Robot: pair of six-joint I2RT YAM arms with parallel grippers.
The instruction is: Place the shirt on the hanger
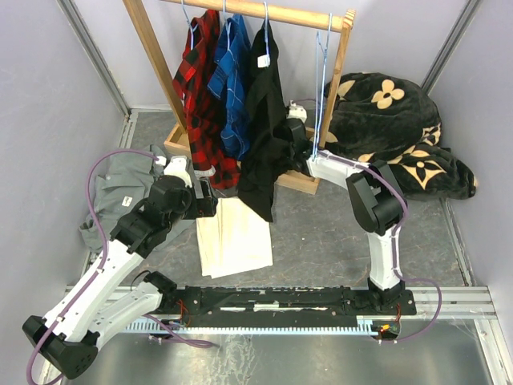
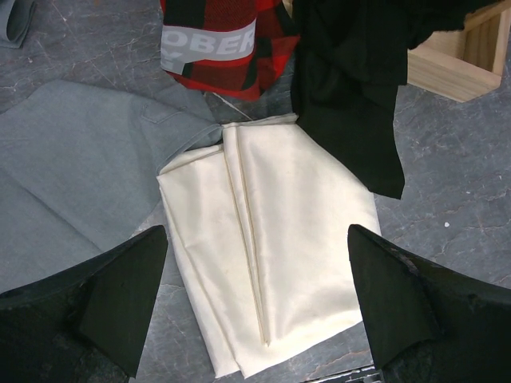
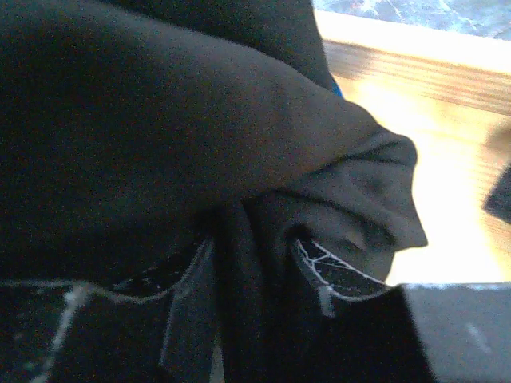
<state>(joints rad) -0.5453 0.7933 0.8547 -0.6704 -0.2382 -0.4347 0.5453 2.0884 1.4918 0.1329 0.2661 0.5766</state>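
The robot's right gripper needs to straighten the shirt on its hanger, so it should next grab the black shirt near its low-hanging bottom end, by the cream cloth.
The black shirt (image 1: 260, 152) hangs from the rack on a light-blue hanger (image 1: 265, 18), with a white label at the collar. My right gripper (image 1: 290, 132) is pressed into the shirt's right side low down, near the rack's wooden base. In the right wrist view a fold of the shirt (image 3: 200, 128) runs between the fingers of the right gripper (image 3: 254, 247). They stand slightly apart, with a thin light gap beside the left one. My left gripper (image 2: 257, 235) hovers wide open over the cream cloth, holding nothing. The shirt's lower hem (image 2: 351, 104) shows at the top right of the left wrist view.
A red plaid shirt (image 1: 204, 88) and a blue shirt (image 1: 232, 80) hang on the wooden rack (image 1: 152, 56), and an empty blue hanger (image 1: 322, 80) hangs at its right end. A grey shirt (image 1: 120, 188), a cream cloth (image 1: 232, 237) and a flowered black blanket (image 1: 393, 136) lie on the floor.
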